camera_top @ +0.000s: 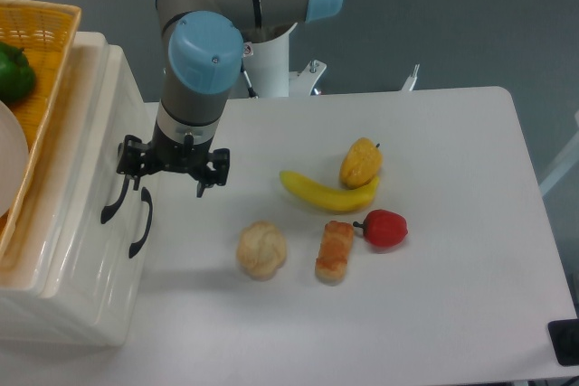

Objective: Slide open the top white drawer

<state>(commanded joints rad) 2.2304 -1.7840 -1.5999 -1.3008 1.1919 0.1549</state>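
My gripper hooks the top white drawer's curved black handle (110,203) with one finger next, staying open, to slide the drawer open.
The top white drawer (93,137) is the upper part of the cream-white cabinet at the left, with its curved black handle (110,203) on the front. My gripper (170,172) hangs open just in front of that face, pointing down. Its left finger (128,162) overlaps the upper end of the top handle in the picture, and its right finger (213,174) is over the table. I cannot tell whether the left finger touches the handle. Nothing is between the fingers.
The lower drawer's handle (141,222) sits just right of the top one. A yellow wicker basket (47,35) with a green pepper (13,74) rests on the cabinet. On the table lie a banana (327,193), a yellow pepper (360,162), a red pepper (384,228), a bread roll (261,249) and a fried stick (334,251).
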